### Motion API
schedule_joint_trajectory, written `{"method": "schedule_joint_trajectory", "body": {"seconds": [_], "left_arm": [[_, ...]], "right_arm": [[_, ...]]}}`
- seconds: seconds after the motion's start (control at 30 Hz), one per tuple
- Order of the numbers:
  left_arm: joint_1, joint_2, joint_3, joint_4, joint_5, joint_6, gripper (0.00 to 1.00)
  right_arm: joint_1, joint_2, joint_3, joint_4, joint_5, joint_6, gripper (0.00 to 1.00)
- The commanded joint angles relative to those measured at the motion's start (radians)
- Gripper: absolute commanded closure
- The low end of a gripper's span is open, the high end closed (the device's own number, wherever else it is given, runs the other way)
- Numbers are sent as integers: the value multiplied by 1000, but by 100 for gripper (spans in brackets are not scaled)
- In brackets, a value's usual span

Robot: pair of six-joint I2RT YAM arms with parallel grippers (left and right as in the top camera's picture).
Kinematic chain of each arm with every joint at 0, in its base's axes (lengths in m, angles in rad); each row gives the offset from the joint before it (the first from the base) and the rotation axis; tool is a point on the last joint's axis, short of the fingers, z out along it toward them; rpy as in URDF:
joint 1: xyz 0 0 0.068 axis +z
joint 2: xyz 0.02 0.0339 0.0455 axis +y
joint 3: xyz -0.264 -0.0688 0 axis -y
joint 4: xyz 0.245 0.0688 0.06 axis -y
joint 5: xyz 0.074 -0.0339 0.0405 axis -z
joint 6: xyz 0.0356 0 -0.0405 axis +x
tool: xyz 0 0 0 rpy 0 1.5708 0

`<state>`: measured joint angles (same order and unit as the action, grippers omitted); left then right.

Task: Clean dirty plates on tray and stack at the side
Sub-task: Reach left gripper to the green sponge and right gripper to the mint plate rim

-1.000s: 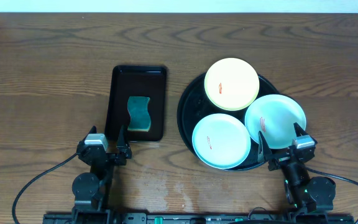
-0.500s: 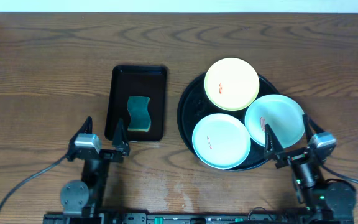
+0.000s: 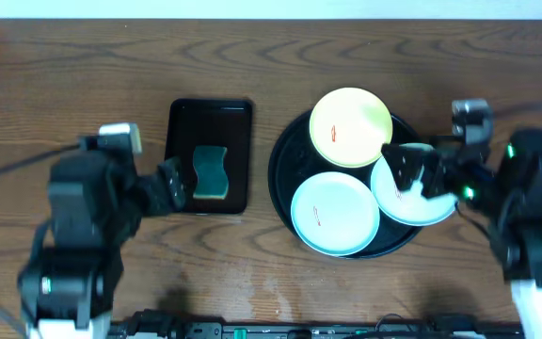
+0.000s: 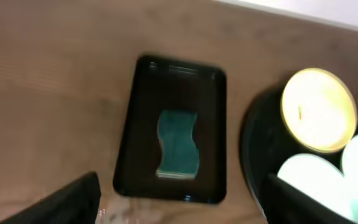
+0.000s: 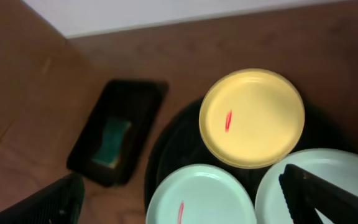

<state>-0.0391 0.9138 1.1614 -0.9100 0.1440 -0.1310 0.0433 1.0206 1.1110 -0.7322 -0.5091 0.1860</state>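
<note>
My left gripper grabs the teal sponge across its narrow middle next, leaving its wide ends free to wipe the dirty plates.
The round black tray [image 3: 283, 160] holds three plates: a pale yellow plate [image 3: 350, 127] at the back, a mint plate [image 3: 335, 214] at the front and a mint plate [image 3: 433, 204] at the right. Each bears a small red smear. My right gripper [image 3: 412, 169] is open and empty above the right mint plate. Its wrist view shows the yellow plate [image 5: 252, 118] and both mint plates [image 5: 201, 196] [image 5: 328, 171] between the open fingers [image 5: 185, 205]. My left gripper [image 3: 169, 184] is open and empty [image 4: 185, 208] beside the rectangular tray.
A smaller rectangular black tray [image 3: 184, 127] left of the round tray holds a teal sponge [image 3: 210, 172], also seen in the left wrist view [image 4: 178, 143]. The wooden table [image 3: 83, 85] extends all around. A pale wall runs along the far edge.
Both arms rose from the front edge and swung inward. The left gripper moved up to the rectangular tray's left side; the right gripper moved over the right mint plate.
</note>
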Motion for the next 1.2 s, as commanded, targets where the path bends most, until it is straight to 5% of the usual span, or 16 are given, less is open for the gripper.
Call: {"method": "schedule_joint_trajectory", "body": {"seconds": [0.0, 0.23, 0.6, 0.8, 1.17], "left_arm": [[5, 97, 43, -48, 6, -5, 17], [5, 208, 41, -87, 167, -38, 18], [5, 412, 34, -80, 149, -40, 18], [5, 570, 34, -27, -36, -107, 18], [-21, 857, 34, 169, 66, -68, 31]], "right_arm": [[-12, 90, 59, -21, -51, 6, 1], [-12, 182, 59, -63, -212, -3, 1], [-10, 197, 59, -118, -134, -2, 1], [-9, 197, 58, -146, -99, -28, 3], [44, 197, 58, -195, 32, -34, 10]]}}
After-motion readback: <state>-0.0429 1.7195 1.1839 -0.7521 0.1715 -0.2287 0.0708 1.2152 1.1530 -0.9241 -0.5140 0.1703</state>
